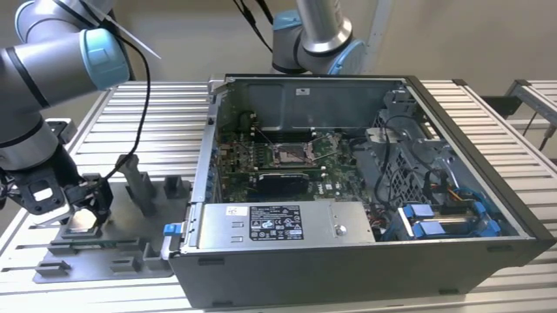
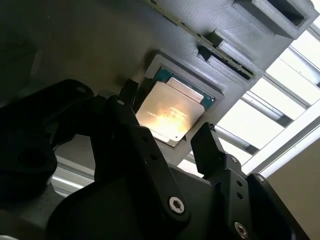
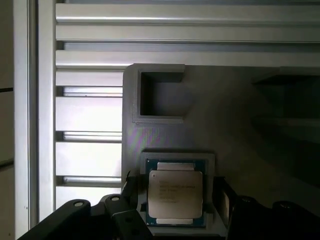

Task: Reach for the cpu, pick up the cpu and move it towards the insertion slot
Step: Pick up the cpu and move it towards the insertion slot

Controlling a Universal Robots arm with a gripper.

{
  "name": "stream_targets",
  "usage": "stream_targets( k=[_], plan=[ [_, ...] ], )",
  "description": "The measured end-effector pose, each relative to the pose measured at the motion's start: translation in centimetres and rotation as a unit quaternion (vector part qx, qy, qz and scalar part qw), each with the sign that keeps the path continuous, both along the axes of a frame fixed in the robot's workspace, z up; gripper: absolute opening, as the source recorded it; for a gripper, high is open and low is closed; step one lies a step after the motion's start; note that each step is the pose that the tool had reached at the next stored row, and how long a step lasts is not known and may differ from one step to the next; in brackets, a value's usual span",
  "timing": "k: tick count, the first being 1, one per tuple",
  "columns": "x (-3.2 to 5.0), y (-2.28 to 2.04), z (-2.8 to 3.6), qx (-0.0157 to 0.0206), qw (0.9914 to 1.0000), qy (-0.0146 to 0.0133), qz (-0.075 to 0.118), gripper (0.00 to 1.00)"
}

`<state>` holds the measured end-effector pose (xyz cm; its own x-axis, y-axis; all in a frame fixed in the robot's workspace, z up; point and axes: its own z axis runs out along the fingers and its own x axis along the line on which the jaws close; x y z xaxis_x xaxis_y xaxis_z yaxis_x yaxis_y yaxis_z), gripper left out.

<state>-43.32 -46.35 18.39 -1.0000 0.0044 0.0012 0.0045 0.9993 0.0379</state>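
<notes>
The cpu (image 1: 85,219) needs to be grabbed next by its opposite edges beside the notches with my gripper, because the nest's rim closes around the rest of the cpu.
The cpu (image 1: 85,219) is a small silvery square lying flat in a grey nest on the fixture plate (image 1: 113,267), at the exterior view's left. My gripper (image 1: 83,208) hangs right over it, open. In both wrist views one finger stands on each side of the cpu (image 2: 170,112) (image 3: 176,194), outside the nest's rim, with a gap to the chip. Two black fingertips (image 3: 222,195) show beside the nest. The insertion slot (image 1: 290,154) is the silver-framed socket on the motherboard inside the open computer case (image 1: 348,261), well off to the exterior view's right.
Upright grey fixture blocks (image 1: 139,186) stand on the plate between my gripper and the case wall. A second arm's base (image 1: 317,32) rises behind the case. A square empty pocket (image 3: 161,95) sits in the plate beside the cpu's nest. Ribbed aluminium table (image 1: 148,124) lies all around.
</notes>
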Motion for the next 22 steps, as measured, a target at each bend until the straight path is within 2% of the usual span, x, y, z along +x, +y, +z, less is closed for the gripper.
stream_targets(
  k=[9, 10, 18, 20, 22],
  plan=[
    [0.00, 0.00, -0.06, 0.0000, 1.00000, -0.0001, 0.000, 1.00],
    [0.00, 0.00, -0.06, 0.0000, 1.00000, 0.0000, 0.000, 0.00],
    [0.01, 0.00, -0.09, 0.0000, 1.00000, 0.0000, 0.000, 0.00],
    [0.01, -0.03, 0.01, 0.0009, 1.00000, 0.0009, 0.000, 0.00],
    [0.00, -0.03, 0.40, 0.0010, 0.99999, 0.0030, -0.003, 0.00]
  ],
)
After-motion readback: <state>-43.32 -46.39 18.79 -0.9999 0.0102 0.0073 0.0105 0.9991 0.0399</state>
